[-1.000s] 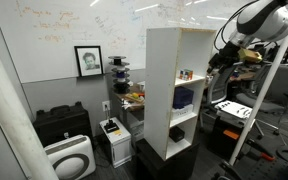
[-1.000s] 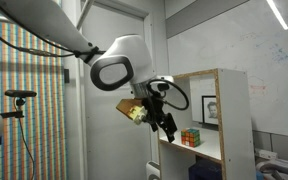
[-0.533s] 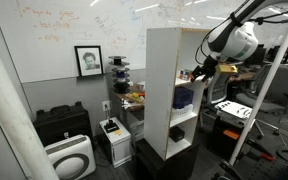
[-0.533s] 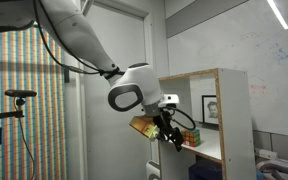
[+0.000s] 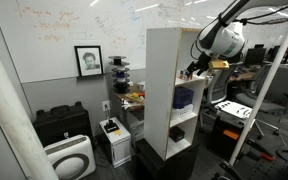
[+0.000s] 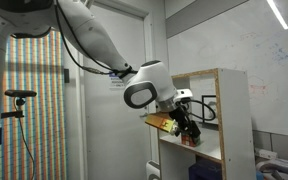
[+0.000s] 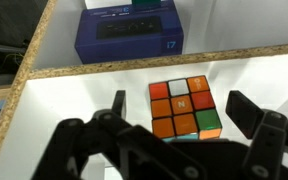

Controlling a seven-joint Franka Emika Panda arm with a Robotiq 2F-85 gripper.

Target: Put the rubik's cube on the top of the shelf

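Note:
My gripper should reach farther outward to the cube (image 7: 184, 108) next and only then close on it, since the cube is lined up with the gap between my open fingers but still lies beyond their tips.
The rubik's cube (image 7: 184, 108) lies on a white board inside a compartment of the shelf (image 7: 79, 105), with orange, red, white and green squares facing out toward the gripper. My gripper (image 7: 180, 102) is open, with the cube lined up with the gap between its black fingers but still beyond their tips. In both exterior views the gripper (image 5: 193, 70) (image 6: 189, 130) reaches into an upper compartment of the tall white shelf (image 5: 162, 60) (image 6: 235, 110) and in the second it hides much of the cube. The top of the shelf is bare.
A dark blue box (image 7: 129, 35) (image 5: 184, 97) sits in the compartment below the cube. A low black cabinet (image 5: 62, 125), a white appliance (image 5: 69, 158) and a framed portrait (image 5: 88, 60) stand beside the shelf. A desk with clutter (image 5: 234, 105) is behind the arm.
The arm has swung toward the shelf and the gripper has gone into the upper compartment, so that it is now just short of the cube. The cube has not moved.

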